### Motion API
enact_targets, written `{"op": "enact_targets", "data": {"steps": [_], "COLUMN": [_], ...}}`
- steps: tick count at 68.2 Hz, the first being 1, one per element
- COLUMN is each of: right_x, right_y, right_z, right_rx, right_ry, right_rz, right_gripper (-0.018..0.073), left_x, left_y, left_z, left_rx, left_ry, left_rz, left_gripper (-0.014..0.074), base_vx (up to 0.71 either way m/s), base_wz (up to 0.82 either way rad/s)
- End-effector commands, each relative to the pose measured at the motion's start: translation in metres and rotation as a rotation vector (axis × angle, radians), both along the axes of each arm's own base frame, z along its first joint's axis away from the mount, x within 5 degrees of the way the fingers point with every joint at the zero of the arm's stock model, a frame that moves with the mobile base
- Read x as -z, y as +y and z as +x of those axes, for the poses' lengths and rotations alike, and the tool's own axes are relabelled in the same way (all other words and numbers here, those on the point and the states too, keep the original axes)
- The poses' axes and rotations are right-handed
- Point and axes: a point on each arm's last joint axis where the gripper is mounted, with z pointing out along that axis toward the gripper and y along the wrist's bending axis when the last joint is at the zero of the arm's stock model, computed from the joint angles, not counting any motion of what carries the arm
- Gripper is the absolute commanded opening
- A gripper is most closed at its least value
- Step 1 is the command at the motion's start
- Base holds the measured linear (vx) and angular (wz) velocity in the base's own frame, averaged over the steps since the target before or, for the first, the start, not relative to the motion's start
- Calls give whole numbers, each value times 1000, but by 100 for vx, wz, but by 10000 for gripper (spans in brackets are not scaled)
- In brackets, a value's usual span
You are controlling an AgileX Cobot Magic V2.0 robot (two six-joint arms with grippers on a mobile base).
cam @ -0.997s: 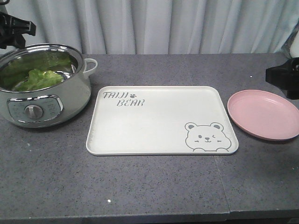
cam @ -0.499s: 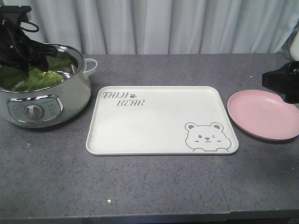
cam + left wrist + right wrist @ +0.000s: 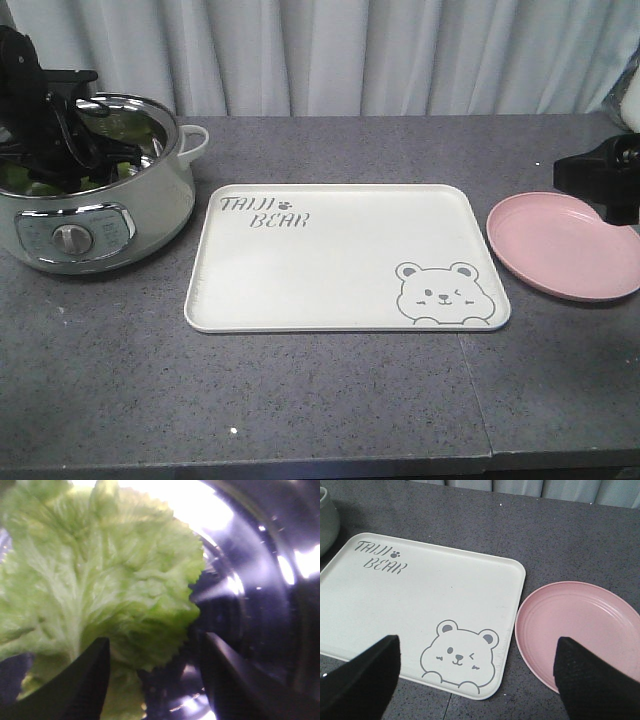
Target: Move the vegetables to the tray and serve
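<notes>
My left gripper is to grab the lettuce leaf by its ruffled edge (image 3: 156, 661) next, to pass it to my right gripper.
The vegetables (image 3: 100, 575), ruffled green lettuce leaves, lie inside a steel-lined pale-green electric pot (image 3: 110, 215) at the table's left. My left gripper (image 3: 155, 680) is down inside the pot, open, its fingers straddling the lower edge of a leaf without closing on it. In the front view the left gripper (image 3: 68, 155) hides most of the leaves. The cream tray (image 3: 345, 255) with the bear drawing lies in the middle of the table with nothing on it. My right gripper (image 3: 477, 680) hovers open at the table's far right, holding nothing.
A round pink plate (image 3: 565, 245) sits right of the tray, close to its edge, and shows again as the plate (image 3: 580, 625) in the right wrist view. The pot's side handle (image 3: 193, 140) points toward the tray. Grey curtains hang behind the table.
My left arm has swung right and dropped into the pot, covering the lettuce. The right gripper has crept slightly left at the table's right edge.
</notes>
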Motion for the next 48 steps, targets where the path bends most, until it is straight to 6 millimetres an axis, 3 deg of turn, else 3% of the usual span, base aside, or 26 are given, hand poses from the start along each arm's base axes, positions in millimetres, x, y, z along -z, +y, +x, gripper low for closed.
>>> {"op": "enact_targets", "data": {"steps": [1,17,27,36,48], "right_x": [-19,-18,-18,-17,-15], "right_y": [-1,0,0,0,1], "right_z": [-1,-1,-1,-2,-3], "right_rx": [13,10,9,-1,-17], "right_ry": [-103,-97,-95,-80,-62], "right_rz": [16,19,19,11,-2], "right_gripper": [594,592,578,566,559], "left_x": [-28,-16,-16,-15,-24], "left_y": [-1,-1,-1,-1,-2], "left_z": [-3,-2,-2,-2,-4], "left_rx": [-5,-4,-1,7,6], "left_ry": [-88,-32,-27,-25,-53], "left_rz": [-19,-19,-17,-14,-22], "left_gripper": [402,371,216,0,-8], "base_vx": [0,0,0,0,0], "base_wz": [0,0,0,0,0]}}
